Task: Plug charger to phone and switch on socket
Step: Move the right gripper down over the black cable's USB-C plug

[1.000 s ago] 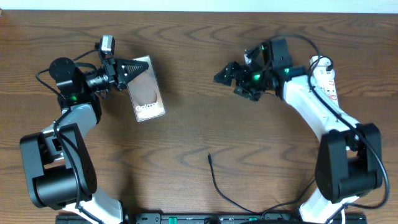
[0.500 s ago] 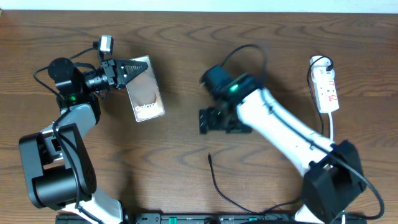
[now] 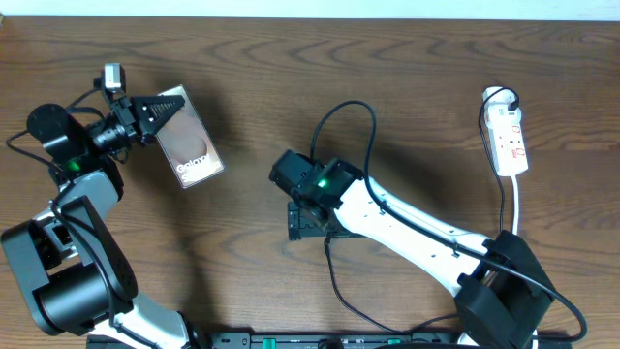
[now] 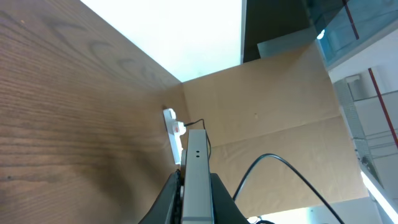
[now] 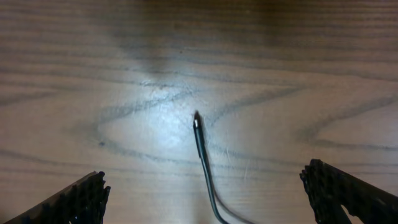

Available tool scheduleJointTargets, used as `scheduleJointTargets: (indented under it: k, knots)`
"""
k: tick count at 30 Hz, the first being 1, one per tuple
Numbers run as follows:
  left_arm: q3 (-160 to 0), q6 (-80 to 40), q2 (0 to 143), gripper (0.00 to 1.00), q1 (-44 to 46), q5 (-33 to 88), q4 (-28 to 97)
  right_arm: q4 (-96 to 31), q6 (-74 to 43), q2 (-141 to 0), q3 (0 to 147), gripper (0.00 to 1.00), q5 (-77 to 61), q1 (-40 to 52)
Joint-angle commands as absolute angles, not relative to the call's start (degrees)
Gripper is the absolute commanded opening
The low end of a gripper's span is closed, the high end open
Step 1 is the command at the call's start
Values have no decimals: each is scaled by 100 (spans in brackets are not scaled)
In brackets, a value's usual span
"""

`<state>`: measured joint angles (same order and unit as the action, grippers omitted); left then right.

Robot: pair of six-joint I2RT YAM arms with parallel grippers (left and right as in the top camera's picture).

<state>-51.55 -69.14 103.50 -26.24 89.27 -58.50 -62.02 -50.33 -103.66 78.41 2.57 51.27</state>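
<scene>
The plug tip has to stay free to plug into the phone, so next my right gripper needs to pick up the charger by the black body just behind its plug tip [image 5: 200, 143].
The phone [image 3: 194, 153] is a shiny silver-grey slab with white "Galaxy" lettering, held at its top edge by my left gripper [image 3: 167, 105] at the far left, tilted off the table. In the left wrist view its grey edge [image 4: 197, 168] stands between the shut fingers [image 4: 196, 204]. The charger [image 3: 334, 281] is a thin black cable lying front centre, its plug tip pointing away. My right gripper [image 3: 308, 221] is open just above that tip. In the right wrist view the tip [image 5: 197, 119] lies on the wood between the wide-open fingers [image 5: 205, 186]. The white socket [image 3: 508, 136] lies far right.
The socket also shows small in the left wrist view [image 4: 175, 132], against a brown cardboard wall [image 4: 267, 118]. The right arm's thick black cable [image 3: 344, 126] loops over the table's middle. The arm bases stand at the front edge.
My right arm has swung from beside the socket to the table's middle, down over the charger tip. My left arm has carried the phone to the left.
</scene>
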Motion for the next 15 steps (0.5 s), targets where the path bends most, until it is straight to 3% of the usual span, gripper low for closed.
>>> scheduleJointTargets:
  k: [1,15]
  knots:
    - [-5186,-6897,10274,7,-2617,9002,-5883,-6049,-5277,-10453,7526,99,381,5153]
    - [-5186,-6877,10274,8,-2617,9002,-5883,-5070,-5487,-10527,6484,96,-148,5293]
